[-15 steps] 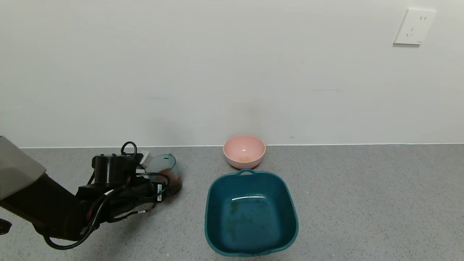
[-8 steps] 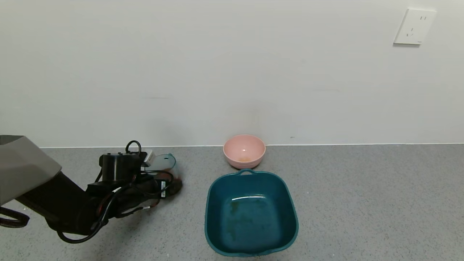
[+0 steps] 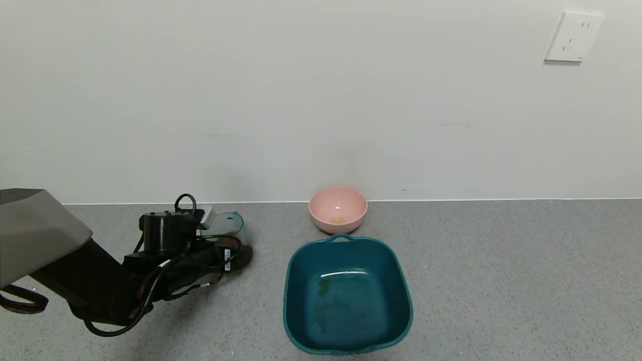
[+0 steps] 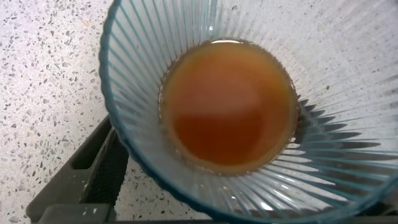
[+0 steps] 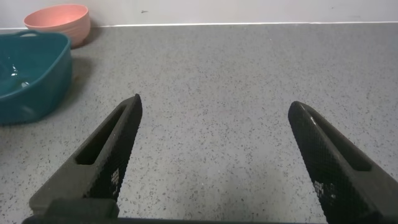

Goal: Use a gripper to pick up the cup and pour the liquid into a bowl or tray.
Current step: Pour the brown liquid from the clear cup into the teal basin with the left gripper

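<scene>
My left gripper closes on the cup next, since a finger reaches down beside the ribbed cup's side (image 3: 231, 224) (image 4: 144, 140) and closing now would catch the cup.
The ribbed pale blue cup (image 3: 224, 222) stands on the grey counter at the left, with brown-orange liquid (image 4: 227, 115) in its bottom. My left gripper (image 3: 235, 253) reaches round the cup's lower part. In the left wrist view the cup (image 4: 186, 193) fills the frame, one black finger (image 4: 102, 171) shows beside its wall, and the jaws stand wide on either side. The dark teal basin (image 3: 301, 281) sits to the right of the cup. My right gripper (image 5: 211, 102) is open and empty over bare counter, out of the head view.
A small pink bowl (image 3: 337, 208) stands by the wall just behind the basin. Both also show in the right wrist view, the basin (image 5: 31, 74) and the pink bowl (image 5: 59, 18). A white wall socket (image 3: 573, 36) is at the upper right.
My left arm has moved forward and to the right, bringing the gripper round the cup. In the last half second it barely shifted. The cup has stayed on the counter.
</scene>
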Controlling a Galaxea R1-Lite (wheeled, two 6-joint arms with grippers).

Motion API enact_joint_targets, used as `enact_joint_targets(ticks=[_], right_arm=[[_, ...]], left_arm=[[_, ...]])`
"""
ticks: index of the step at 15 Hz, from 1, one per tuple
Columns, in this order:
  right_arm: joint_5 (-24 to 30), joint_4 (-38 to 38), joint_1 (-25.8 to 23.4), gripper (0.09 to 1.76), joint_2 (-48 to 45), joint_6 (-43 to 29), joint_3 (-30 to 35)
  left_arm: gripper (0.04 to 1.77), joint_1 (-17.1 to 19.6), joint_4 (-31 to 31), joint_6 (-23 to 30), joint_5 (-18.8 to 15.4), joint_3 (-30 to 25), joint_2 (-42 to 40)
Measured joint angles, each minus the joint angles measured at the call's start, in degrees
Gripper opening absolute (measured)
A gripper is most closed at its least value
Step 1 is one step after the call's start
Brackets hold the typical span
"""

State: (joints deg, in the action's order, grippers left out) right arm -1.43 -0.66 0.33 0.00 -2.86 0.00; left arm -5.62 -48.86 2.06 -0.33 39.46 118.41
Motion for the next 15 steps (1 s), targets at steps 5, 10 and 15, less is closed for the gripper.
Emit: enact_joint_targets(ticks=[5,10,15], right_arm=[[0.0,0.0,0.0,1.71,0.0,-0.02,0.0],[-0.02,0.0,0.0,1.71,0.0,0.0,0.0],[0.0,0.0,0.0,1.71,0.0,-0.02,0.0]], left_arm=[[1.3,0.0,0.05,0.0,0.02,-0.27,-0.46],[1.26,0.15,0.07,0.09,0.06,-0.16,-0.66],[1.26,0.74,0.16,-0.06,0.0,-0.35,-1.68]])
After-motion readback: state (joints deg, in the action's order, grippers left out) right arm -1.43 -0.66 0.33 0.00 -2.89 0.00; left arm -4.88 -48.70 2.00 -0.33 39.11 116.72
